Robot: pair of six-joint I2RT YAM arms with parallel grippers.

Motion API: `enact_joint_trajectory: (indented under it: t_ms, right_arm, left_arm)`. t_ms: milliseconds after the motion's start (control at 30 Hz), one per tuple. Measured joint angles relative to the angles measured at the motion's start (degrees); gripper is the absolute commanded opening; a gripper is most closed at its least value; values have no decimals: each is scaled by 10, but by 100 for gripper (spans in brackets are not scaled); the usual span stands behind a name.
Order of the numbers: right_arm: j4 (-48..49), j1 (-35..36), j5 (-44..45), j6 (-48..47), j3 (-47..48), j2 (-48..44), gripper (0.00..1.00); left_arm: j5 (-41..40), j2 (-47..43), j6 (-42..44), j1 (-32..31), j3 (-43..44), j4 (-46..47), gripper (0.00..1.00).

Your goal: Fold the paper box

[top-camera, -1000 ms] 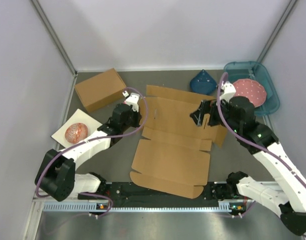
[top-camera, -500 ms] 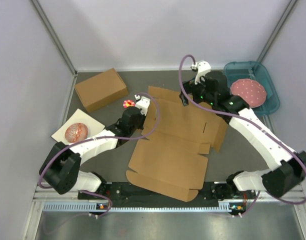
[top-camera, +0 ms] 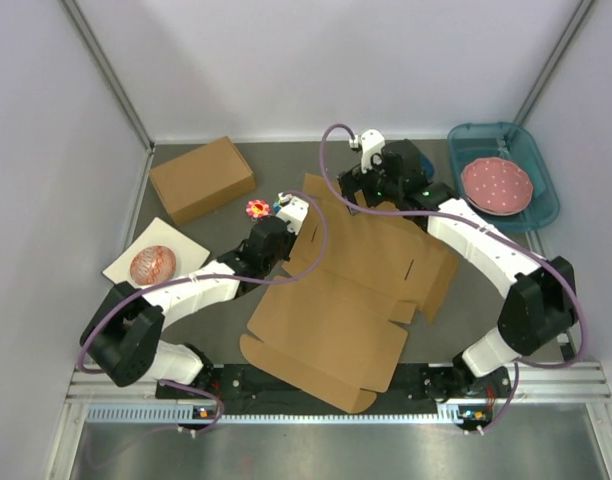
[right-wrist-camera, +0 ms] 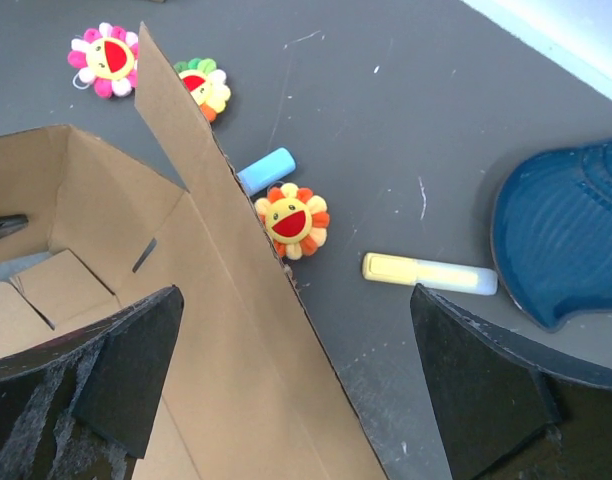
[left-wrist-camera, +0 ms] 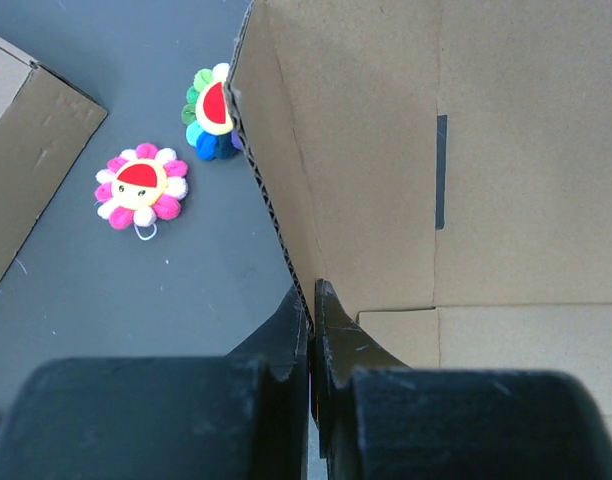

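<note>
My right gripper pinches the paper box's back panel by its outer edge (right-wrist-camera: 304, 312) next, so the panel stands while its end flap folds.
The paper box (top-camera: 336, 300) is a flat brown cardboard sheet with flaps and slits, lying mid-table. Its left flap (left-wrist-camera: 366, 160) stands raised. My left gripper (top-camera: 289, 216) is shut on that flap's edge; in the left wrist view (left-wrist-camera: 312, 300) the corrugated edge runs between the closed jaws. My right gripper (top-camera: 358, 192) hovers over the sheet's back edge. In the right wrist view (right-wrist-camera: 306, 375) it is wide open and empty, with the back panel (right-wrist-camera: 236, 350) under its left finger and bare table under its right.
A ready-made brown box (top-camera: 201, 178) stands back left. Plush flowers (right-wrist-camera: 291, 218), a blue cylinder (right-wrist-camera: 266, 170) and a yellow marker (right-wrist-camera: 426, 273) lie behind the sheet. A dark blue dish (right-wrist-camera: 566, 240), a teal tray (top-camera: 534, 160) with a pink plate, and a white card (top-camera: 126, 270) are around.
My right arm swung from the sheet's right side to its back edge. My left gripper moved right, holding the left flap. The sheet slid and turned toward the near left.
</note>
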Motion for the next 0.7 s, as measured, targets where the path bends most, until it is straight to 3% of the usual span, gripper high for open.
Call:
enact_joint_trajectory:
  t_ms: [167, 267, 367, 700]
  right_arm:
    - [11, 0, -14, 1, 2, 40, 84]
    - [10, 0, -16, 2, 9, 64, 72]
    - [9, 0, -22, 4, 18, 78, 54]
    - [16, 0, -46, 12, 30, 83, 22]
  left_arm:
    - [-6, 0, 1, -2, -1, 0, 0]
    - [-9, 0, 1, -4, -1, 0, 0]
    - [-12, 0, 1, -6, -1, 0, 0]
    - [-25, 0, -16, -10, 0, -5, 0]
